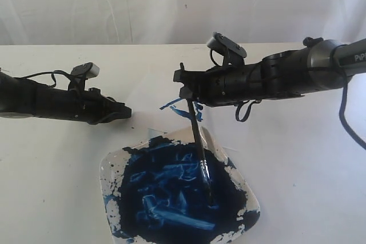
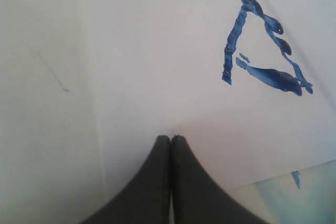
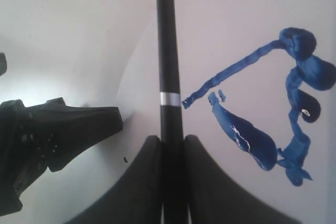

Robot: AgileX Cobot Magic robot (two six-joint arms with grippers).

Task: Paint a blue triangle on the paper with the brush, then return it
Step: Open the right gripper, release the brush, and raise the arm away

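Note:
The brush's dark tip [image 1: 207, 195] is in the paint and the brush's handle crosses the dish rim [image 1: 186, 131], so my right gripper is ready to open and should let go.
My right gripper [image 1: 184, 91] [image 3: 171, 139] is shut on the black handle of the brush [image 1: 197, 138] [image 3: 167, 51]. The brush slopes down from the jaws, and its ferrule and dark tip reach into the blue paint. The handle's pale band sits just beyond the fingertips. The blue triangle [image 2: 262, 59] [image 3: 273, 114] lies on the white paper [image 2: 157, 51] [image 3: 236, 30]; in the exterior view the right gripper hides a small part of the blue triangle [image 1: 171, 106]. My left gripper [image 1: 127, 111] [image 2: 171, 137] is shut on nothing, its tips over the paper's near edge.
A white square dish [image 1: 104, 175] full of dark-blue paint stands at the front of the off-white table [image 1: 51, 187], close to the paper. A corner of the dish [image 2: 307, 195] shows in the left wrist view. The left gripper [image 3: 73, 124] appears beside the brush in the right wrist view.

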